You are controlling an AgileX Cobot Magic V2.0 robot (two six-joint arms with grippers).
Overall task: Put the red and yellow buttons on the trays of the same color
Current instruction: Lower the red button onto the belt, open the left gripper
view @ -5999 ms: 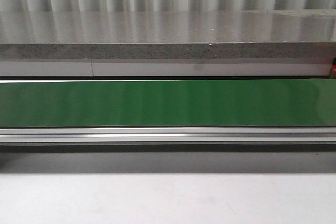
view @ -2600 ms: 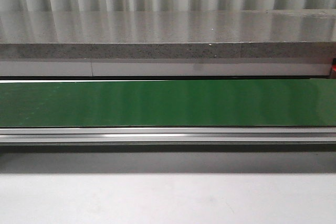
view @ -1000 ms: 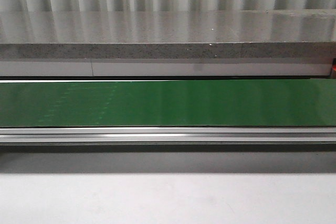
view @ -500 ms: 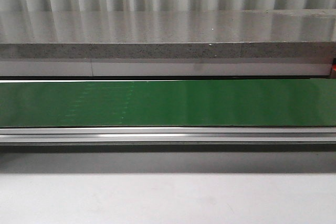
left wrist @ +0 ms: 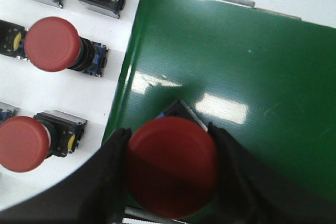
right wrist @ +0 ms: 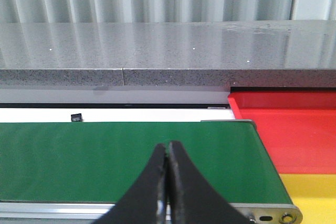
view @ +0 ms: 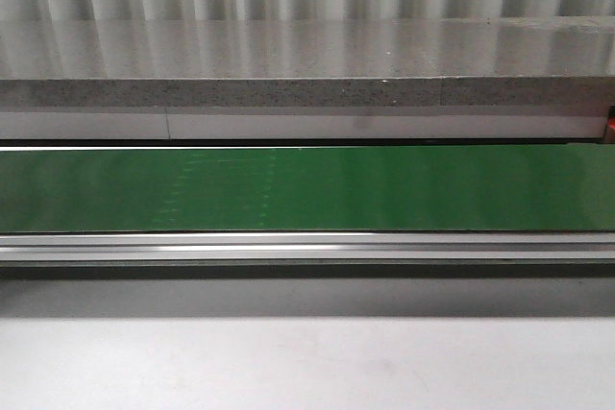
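Note:
The red button's dark base is down on the green belt in the left wrist view, so the button would stay standing. My left gripper will let go now.
In the left wrist view my left gripper (left wrist: 170, 169) is shut on a red button (left wrist: 172, 167), its two black fingers pressed against the cap's sides, over the end of the green conveyor belt (left wrist: 236, 87). More red buttons (left wrist: 51, 44) lie on the white surface beside the belt, among them one (left wrist: 21, 144) close to the held one. In the right wrist view my right gripper (right wrist: 168, 146) is shut and empty above the belt (right wrist: 121, 158). The red tray (right wrist: 294, 129) and yellow tray (right wrist: 312, 195) sit past the belt's end. A yellow button shows at the top left corner of the left wrist view.
The front view shows only the green belt (view: 307, 189), its aluminium rail (view: 307, 249) and a grey stone ledge (view: 307, 74) behind. A small dark object (right wrist: 76, 117) lies on the white strip behind the belt.
A faint dotted mark on the green belt has drifted rightward in the front view. Neither arm nor any button appears there.

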